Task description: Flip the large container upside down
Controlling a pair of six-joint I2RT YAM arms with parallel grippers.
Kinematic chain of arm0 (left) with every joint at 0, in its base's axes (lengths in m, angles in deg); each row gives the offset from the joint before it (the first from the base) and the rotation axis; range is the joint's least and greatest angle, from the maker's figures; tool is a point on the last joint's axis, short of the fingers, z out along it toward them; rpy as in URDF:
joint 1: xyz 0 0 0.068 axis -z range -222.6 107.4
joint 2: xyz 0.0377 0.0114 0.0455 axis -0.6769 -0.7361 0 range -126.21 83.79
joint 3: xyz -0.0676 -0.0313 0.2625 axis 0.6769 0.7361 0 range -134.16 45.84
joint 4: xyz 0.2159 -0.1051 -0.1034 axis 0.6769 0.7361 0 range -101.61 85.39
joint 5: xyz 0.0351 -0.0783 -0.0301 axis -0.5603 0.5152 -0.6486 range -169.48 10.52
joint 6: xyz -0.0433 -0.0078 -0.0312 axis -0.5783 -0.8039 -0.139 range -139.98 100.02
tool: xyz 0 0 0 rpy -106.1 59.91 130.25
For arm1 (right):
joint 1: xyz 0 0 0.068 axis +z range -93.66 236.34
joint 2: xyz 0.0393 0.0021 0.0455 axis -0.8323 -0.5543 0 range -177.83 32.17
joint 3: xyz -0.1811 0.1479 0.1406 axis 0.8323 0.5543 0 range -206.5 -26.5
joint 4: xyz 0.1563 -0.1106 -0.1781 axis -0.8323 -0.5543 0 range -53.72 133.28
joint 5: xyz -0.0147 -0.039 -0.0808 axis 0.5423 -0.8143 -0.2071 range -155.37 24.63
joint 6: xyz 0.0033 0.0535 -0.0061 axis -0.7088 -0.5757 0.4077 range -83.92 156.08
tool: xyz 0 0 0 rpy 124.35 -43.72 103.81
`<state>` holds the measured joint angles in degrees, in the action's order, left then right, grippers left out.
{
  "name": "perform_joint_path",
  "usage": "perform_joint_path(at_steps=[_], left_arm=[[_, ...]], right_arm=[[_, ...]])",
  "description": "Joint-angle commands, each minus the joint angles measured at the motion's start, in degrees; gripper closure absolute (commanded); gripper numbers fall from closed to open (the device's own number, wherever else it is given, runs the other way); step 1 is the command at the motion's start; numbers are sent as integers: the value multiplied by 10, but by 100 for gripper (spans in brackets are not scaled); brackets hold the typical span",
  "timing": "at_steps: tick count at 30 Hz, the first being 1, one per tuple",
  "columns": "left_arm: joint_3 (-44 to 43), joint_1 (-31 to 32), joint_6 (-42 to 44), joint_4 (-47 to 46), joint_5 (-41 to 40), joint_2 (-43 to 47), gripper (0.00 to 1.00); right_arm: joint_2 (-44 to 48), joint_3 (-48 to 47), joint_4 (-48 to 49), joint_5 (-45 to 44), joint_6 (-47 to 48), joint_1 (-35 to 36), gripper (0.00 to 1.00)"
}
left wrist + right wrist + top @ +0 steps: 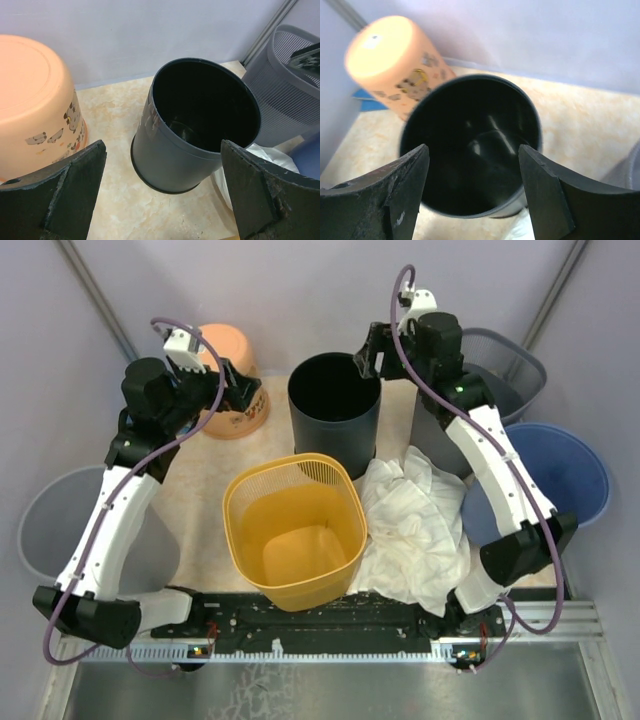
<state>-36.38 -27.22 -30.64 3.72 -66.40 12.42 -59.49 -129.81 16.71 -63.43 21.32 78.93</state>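
Observation:
My right gripper needs to grab the dark grey bin next by its rim nearest the orange bucket. The bin's base then stays free to turn upside down.
A tall dark grey bin stands upright and mouth up at the back middle of the table. It also shows in the left wrist view and in the right wrist view. My left gripper is open and empty, to the left of the bin and apart from it; its wrist view shows the bin between and beyond the fingers. My right gripper is open and empty, well above the bin and off to its right, apart from the rim, looking down into its mouth.
A yellow mesh basket stands upright in front of the dark bin. An orange bucket sits upside down at the back left. A white cloth lies on the right. Grey mesh, blue and grey bins stand around.

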Motion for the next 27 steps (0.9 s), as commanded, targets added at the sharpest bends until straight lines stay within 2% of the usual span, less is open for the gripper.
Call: perform_joint_path(at_steps=[1, 7, 14, 19, 23, 27], left_arm=[[-1, 1, -4, 24, -14, 26, 1], [-22, 1, -14, 95, -50, 36, 1], [-22, 0, -39, 133, -118, 65, 1], [-10, 0, -45, 129, -136, 83, 1], [-6, 0, -42, 127, -137, 84, 1], [0, -1, -42, 122, -133, 84, 1]], right_arm=[[15, -64, -18, 119, 78, 34, 27], [-69, -154, -143, 112, 150, 101, 20], [-151, -202, -193, 79, 164, 136, 17], [-188, -214, -209, 66, 168, 143, 18], [-200, -210, -212, 57, 171, 150, 24], [-211, -215, -216, 49, 171, 159, 41]])
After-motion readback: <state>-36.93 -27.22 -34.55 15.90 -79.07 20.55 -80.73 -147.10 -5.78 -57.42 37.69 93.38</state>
